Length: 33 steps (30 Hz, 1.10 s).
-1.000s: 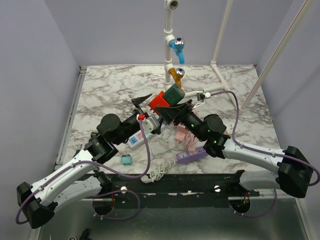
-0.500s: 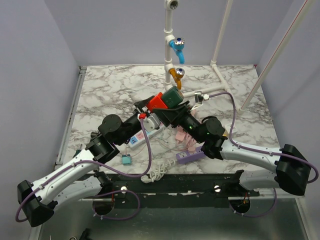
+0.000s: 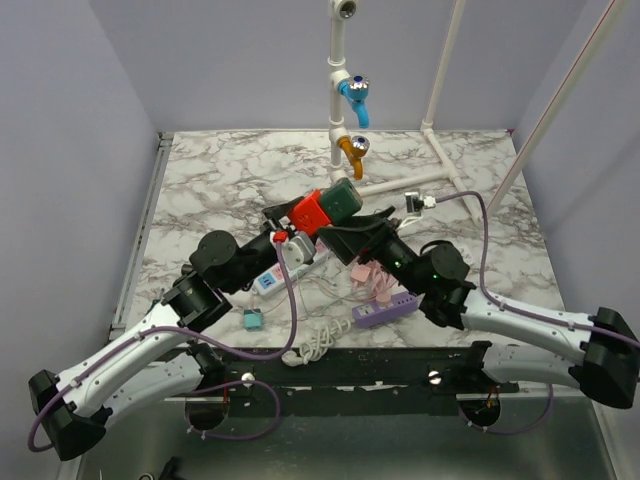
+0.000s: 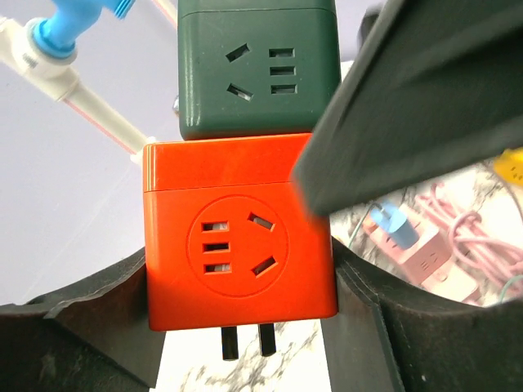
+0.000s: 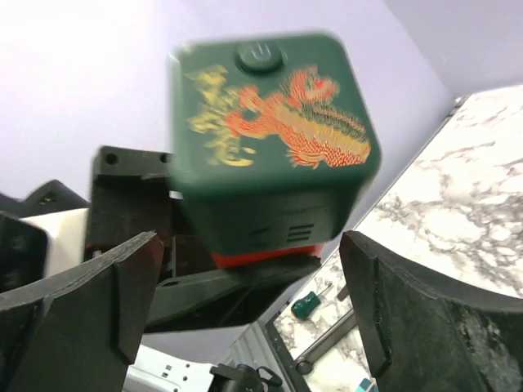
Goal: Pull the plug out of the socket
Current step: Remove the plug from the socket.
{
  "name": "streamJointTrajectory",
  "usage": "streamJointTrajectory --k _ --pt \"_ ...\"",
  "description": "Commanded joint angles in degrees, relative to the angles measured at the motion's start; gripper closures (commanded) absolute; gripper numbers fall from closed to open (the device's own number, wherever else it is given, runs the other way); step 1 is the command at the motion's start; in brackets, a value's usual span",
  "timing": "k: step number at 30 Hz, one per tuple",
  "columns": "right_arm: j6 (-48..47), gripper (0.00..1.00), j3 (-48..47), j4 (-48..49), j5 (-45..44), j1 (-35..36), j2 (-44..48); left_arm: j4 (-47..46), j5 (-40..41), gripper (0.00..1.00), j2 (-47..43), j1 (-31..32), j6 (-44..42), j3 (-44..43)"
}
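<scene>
I will pull the plug straight off, so next my right gripper will grab the green cube plug (image 3: 342, 200) by its two opposite sides, clear of the orange socket (image 3: 309, 213).
An orange cube socket (image 4: 237, 237) with two black prongs under it is held above the table, and my left gripper (image 4: 241, 282) is shut on its two sides. A dark green cube plug (image 4: 257, 65) with a dragon print (image 5: 274, 139) sits joined to the orange cube's far face. In the top view the pair, orange cube (image 3: 310, 212) and green cube (image 3: 341, 197), hangs over the table's middle. My right gripper (image 5: 245, 302) stands open just short of the green cube, fingers (image 5: 409, 318) wide on either side and touching nothing. In the top view the right gripper (image 3: 352, 230) is beside the cubes.
On the marble table lie a white power strip (image 3: 275, 275), a pink strip with its cable (image 3: 372, 280), a purple strip (image 3: 385, 308), a small teal plug (image 3: 252, 319) and a coiled white cable (image 3: 315, 345). A white pipe frame with a blue tap (image 3: 352, 100) stands behind.
My left gripper has shut on the orange cube. My right gripper has opened, let go of the green cube and drawn back a little toward the near side.
</scene>
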<state>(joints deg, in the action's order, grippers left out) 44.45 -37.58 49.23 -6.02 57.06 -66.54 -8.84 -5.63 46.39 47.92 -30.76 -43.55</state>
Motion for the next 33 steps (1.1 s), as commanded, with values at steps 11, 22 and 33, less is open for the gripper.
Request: streamJointTrajectory --k 11,22,33 --pt "-21.6 0.0 -10.5 -35.3 2.0 0.0 16.5 5.2 -13.9 1.0 -9.1 -2.0 -7.2 2.1" --pt "-28.9 0.0 -20.2 -47.1 16.3 -0.4 11.6 8.0 -17.1 1.0 -11.4 -2.6 -9.5 1.8" --pt "-27.4 0.05 -19.5 -49.1 18.7 -0.8 12.9 7.9 -18.8 1.0 -13.9 -2.6 -17.0 3.7"
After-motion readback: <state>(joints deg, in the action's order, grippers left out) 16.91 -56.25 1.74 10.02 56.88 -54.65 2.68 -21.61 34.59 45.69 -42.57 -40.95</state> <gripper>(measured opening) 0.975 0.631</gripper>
